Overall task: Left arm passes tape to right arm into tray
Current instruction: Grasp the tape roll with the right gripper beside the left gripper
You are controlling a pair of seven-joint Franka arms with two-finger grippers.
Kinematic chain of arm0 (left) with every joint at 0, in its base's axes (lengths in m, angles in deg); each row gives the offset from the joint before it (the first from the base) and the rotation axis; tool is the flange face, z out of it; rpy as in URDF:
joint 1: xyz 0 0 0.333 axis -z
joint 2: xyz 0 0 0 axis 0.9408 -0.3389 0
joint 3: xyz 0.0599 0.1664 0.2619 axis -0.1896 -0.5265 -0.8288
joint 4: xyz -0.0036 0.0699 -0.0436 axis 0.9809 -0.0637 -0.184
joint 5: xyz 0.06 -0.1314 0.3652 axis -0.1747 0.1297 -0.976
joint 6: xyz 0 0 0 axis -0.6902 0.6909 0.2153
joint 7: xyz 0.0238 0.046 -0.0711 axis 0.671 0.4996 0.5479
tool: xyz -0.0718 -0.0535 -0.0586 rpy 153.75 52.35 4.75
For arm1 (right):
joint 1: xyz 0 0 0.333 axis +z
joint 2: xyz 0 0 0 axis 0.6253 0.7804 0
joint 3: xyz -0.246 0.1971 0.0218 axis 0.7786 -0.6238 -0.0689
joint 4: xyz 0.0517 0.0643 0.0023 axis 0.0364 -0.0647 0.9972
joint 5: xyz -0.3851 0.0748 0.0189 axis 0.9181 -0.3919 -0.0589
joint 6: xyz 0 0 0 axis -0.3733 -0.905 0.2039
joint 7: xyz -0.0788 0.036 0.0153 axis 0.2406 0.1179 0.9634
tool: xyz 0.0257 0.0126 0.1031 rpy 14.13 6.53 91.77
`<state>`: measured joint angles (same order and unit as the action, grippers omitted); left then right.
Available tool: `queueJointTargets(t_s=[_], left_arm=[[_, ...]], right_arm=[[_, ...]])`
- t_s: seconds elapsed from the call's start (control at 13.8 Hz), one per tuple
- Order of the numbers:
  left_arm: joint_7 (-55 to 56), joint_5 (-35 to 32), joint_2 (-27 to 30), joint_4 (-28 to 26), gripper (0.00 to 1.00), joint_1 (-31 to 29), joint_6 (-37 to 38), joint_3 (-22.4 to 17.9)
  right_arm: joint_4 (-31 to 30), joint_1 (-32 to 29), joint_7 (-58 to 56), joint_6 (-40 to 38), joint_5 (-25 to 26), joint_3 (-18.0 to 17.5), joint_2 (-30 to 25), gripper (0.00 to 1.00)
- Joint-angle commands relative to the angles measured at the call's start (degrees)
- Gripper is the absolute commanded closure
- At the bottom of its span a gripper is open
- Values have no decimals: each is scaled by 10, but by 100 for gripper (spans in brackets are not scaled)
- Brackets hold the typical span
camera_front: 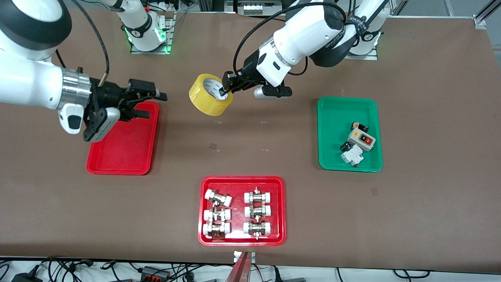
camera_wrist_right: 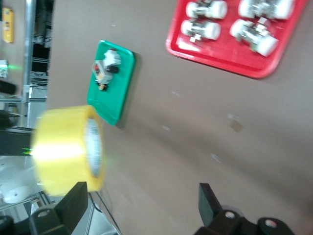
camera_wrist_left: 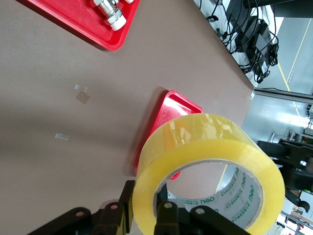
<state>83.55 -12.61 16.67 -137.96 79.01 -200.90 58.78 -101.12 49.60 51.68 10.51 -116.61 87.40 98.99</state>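
My right gripper grabs the yellow tape (camera_front: 210, 100) across the tape's flat sides next, to take it over for the tray.
The yellow tape (camera_front: 210, 100) hangs in the air over the bare brown table, between the two arms. My left gripper (camera_front: 224, 90) is shut on the roll's wall, one finger inside the whitish core and one outside, as the left wrist view shows (camera_wrist_left: 146, 215) on the tape (camera_wrist_left: 210, 161). My right gripper (camera_front: 154, 105) is open and holds nothing, hovering over the plain red tray (camera_front: 121, 152) at the edge toward the tape. In the right wrist view the tape (camera_wrist_right: 68, 149) sits just off one of the spread fingers of the right gripper (camera_wrist_right: 142, 203). The tray (camera_wrist_left: 168, 110) shows past the roll.
A red tray with several white-capped metal fittings (camera_front: 262, 228) lies nearest the front camera. A green tray (camera_front: 332, 117) with small electrical parts (camera_front: 358, 143) lies toward the left arm's end. Small tape marks (camera_front: 213, 147) dot the table's middle.
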Motion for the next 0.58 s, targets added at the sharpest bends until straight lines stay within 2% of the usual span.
queueJointTargets(t_s=[0.0, 0.51], left_arm=[[5, 2, -7, 19, 99, 3, 0, 2], [5, 2, -6, 18, 99, 3, 3, 2]], right_arm=[[14, 37, -9, 6, -14, 4, 0, 0], [14, 81, -4, 48, -19, 4, 16, 0]])
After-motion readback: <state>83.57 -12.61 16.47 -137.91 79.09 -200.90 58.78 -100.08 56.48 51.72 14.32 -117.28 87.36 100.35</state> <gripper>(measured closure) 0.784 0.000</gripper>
